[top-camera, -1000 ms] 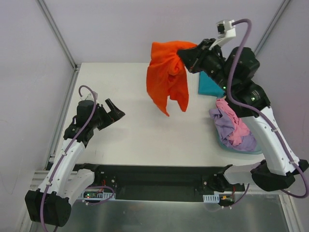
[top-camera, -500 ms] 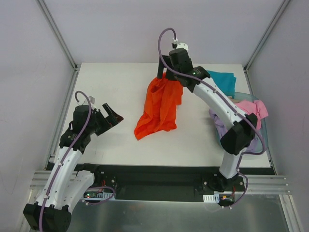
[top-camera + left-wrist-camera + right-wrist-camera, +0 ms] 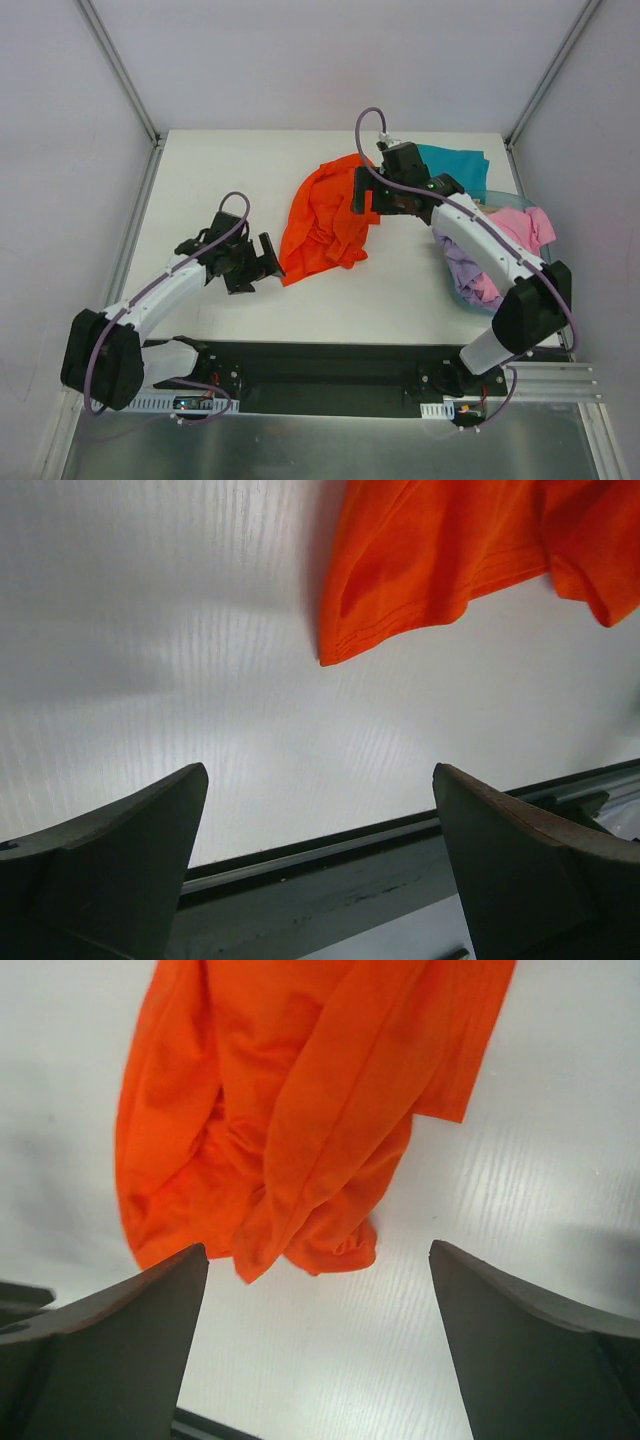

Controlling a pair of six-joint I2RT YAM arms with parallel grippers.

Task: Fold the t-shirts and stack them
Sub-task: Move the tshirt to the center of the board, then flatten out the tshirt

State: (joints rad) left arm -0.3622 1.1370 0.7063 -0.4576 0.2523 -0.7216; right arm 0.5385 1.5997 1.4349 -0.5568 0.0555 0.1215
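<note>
The orange-red t-shirt needs to be spread flat for folding, so my right gripper should next grab it by its near, pointed hem corner, opposite my left gripper's corner.
The bright orange-red t-shirt lies crumpled in the middle of the white table. My right gripper hovers over its right edge, open and empty. In the right wrist view the shirt bunches just beyond the spread fingertips of that gripper. My left gripper is open beside the shirt's lower left corner, a little short of it. From the left wrist, that hem corner shows ahead of the open gripper. A teal t-shirt lies flat at the back right.
A translucent blue tub at the right edge holds a pink t-shirt and a pale lavender one, both crumpled. The table's dark front rail runs just below my left fingers. Walls close in the table's left and back.
My right gripper opened and let go of the orange-red shirt, which dropped into a heap on the table. My left arm swung right, up to the shirt's lower left corner.
</note>
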